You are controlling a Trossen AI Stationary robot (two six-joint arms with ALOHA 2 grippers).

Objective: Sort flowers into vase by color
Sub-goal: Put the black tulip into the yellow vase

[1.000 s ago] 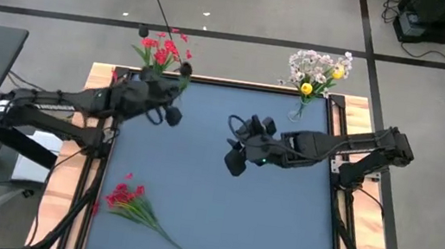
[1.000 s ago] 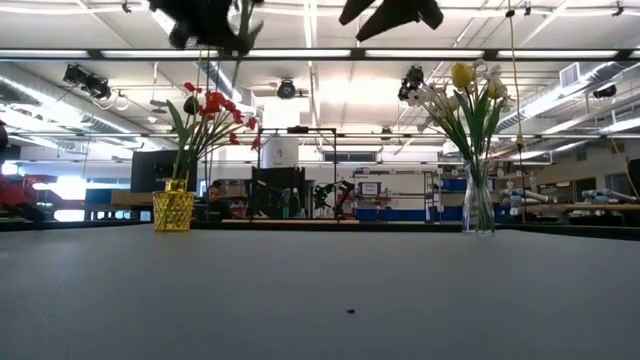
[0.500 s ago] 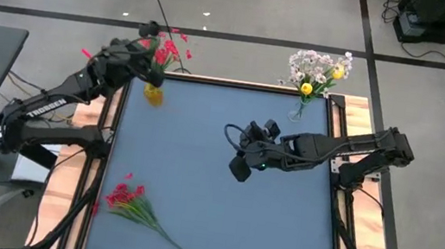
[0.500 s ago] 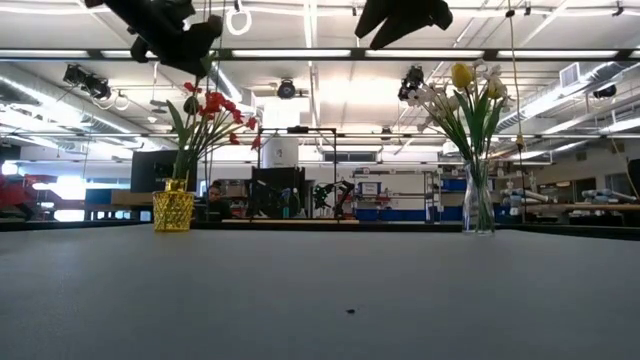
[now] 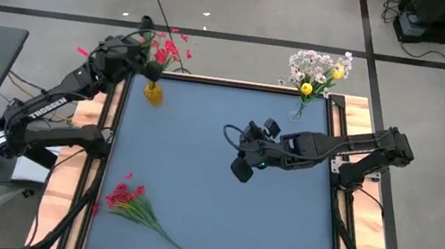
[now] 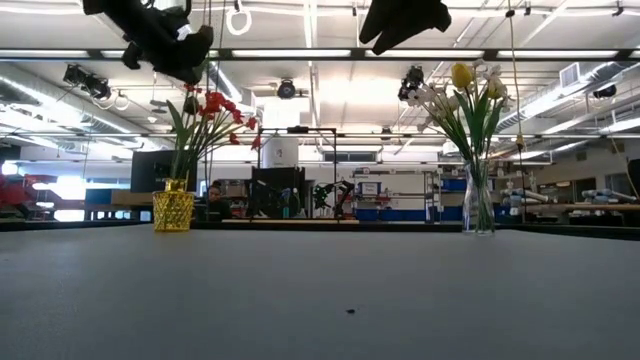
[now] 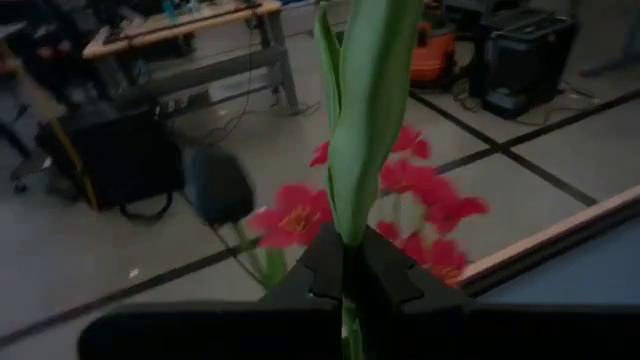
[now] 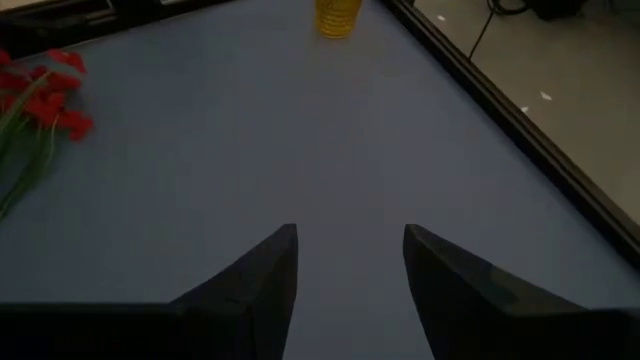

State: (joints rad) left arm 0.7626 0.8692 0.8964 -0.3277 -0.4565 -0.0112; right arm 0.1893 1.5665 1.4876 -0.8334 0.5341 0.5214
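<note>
I should keep holding the green stem with my left gripper, which pinches it at the red blossoms' height, until the stem stands in the gold vase (image 5: 152, 93). I should lower the gripper about 6 cm first, then let go.
My left gripper (image 5: 137, 48) (image 6: 165, 45) is high over the table's far left corner, shut on a green flower stem (image 7: 362, 120); its blossom does not show. Just beyond it, red flowers (image 5: 166, 47) (image 7: 300, 210) stand with their stems in a gold vase (image 5: 152, 93) (image 6: 173, 210). White and yellow flowers (image 5: 319, 68) stand in a clear vase (image 6: 478, 205) at the far right corner. A red spray (image 5: 129, 200) (image 8: 40, 100) lies flat near the near left corner. My right gripper (image 5: 238, 153) (image 8: 350, 260) hovers open over the table's middle. My left gripper pinches the green stem (image 7: 348, 255) between its two fingers (image 7: 385, 275). The stem with its broad leaf (image 7: 365, 90) runs on forward past the fingertips toward the red flowers, lifted clear of the table. The fingers hide the rest of the stem.
The blue table top (image 5: 218, 220) is framed by black rails (image 5: 98, 168). Beyond the far edge is floor with cables and a dark bag (image 7: 115, 160). Between the two vases and around the lying spray the table top is bare.
My left gripper has swung from above the table beside the gold vase toward the far left corner, turning as it went and carrying the stem along; the vase, covered by the arm before, now shows. My right gripper has stayed nearly still.
</note>
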